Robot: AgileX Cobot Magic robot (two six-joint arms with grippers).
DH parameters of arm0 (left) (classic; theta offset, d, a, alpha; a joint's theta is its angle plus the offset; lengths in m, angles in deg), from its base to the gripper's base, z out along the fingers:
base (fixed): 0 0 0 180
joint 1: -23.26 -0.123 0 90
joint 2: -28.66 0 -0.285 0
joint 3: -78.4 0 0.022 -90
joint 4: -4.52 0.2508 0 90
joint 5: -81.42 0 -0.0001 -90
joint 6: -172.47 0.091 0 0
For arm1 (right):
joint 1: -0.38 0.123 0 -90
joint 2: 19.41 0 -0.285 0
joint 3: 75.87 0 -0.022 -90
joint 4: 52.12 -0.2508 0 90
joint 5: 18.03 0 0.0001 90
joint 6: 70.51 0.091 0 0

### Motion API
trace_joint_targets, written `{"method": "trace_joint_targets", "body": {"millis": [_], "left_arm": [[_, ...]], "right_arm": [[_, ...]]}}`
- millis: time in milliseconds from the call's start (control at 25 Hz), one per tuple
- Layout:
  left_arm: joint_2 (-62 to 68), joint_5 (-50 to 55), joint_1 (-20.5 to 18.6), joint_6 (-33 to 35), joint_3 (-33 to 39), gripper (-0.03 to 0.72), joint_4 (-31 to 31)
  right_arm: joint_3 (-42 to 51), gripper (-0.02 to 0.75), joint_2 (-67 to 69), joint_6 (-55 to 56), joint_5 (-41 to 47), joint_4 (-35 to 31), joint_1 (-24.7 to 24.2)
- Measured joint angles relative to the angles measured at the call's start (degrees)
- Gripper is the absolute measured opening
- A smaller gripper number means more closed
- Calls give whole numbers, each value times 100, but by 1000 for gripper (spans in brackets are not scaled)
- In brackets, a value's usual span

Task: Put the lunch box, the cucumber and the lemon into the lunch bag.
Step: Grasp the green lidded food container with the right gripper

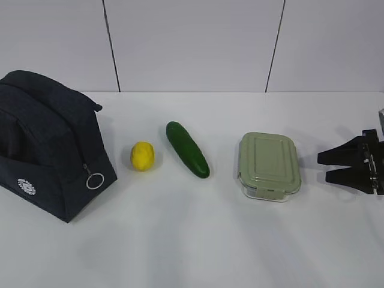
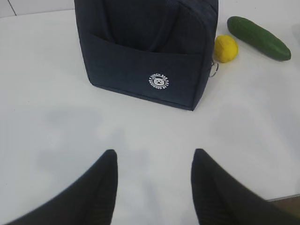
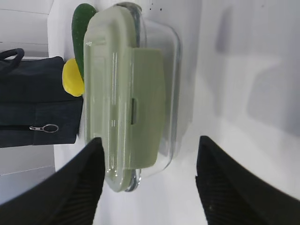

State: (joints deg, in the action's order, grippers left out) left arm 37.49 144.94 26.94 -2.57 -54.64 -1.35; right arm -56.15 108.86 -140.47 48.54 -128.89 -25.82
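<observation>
The lunch box's broad lid is too wide for the fingers, so my right gripper needs to grab the lunch box by its thin near end [image 1: 295,170] [image 3: 139,161] next.
The navy lunch bag [image 1: 48,144] stands at the left with its zipper open and a silver ring pull [image 1: 95,180]. The yellow lemon [image 1: 142,155], the dark green cucumber [image 1: 187,149] and the lunch box [image 1: 268,164] with its sage-green lid lie in a row to its right. My right gripper [image 1: 322,167] is open, turned on its side, just right of the lunch box; in the right wrist view [image 3: 147,152] the box [image 3: 126,93] lies just ahead of the fingertips. My left gripper [image 2: 153,158] is open and empty over bare table in front of the bag [image 2: 145,47]; it is out of the exterior view.
The white table [image 1: 192,240] ends at a pale panelled wall [image 1: 192,42] behind. In the left wrist view the lemon [image 2: 225,48] and cucumber [image 2: 258,37] lie right of the bag, and the table's front edge [image 2: 286,196] shows at the lower right.
</observation>
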Motion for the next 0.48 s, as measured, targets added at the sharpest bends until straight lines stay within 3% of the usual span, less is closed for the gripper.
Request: {"method": "trace_joint_targets", "body": {"millis": [160,480], "left_arm": [[0,0,0,0,0,370,0],[0,0,0,0,0,370,0]], "right_arm": [[-186,482,73,-92,0,82,0],[-224,582,73,-182,0,-42,0]]}}
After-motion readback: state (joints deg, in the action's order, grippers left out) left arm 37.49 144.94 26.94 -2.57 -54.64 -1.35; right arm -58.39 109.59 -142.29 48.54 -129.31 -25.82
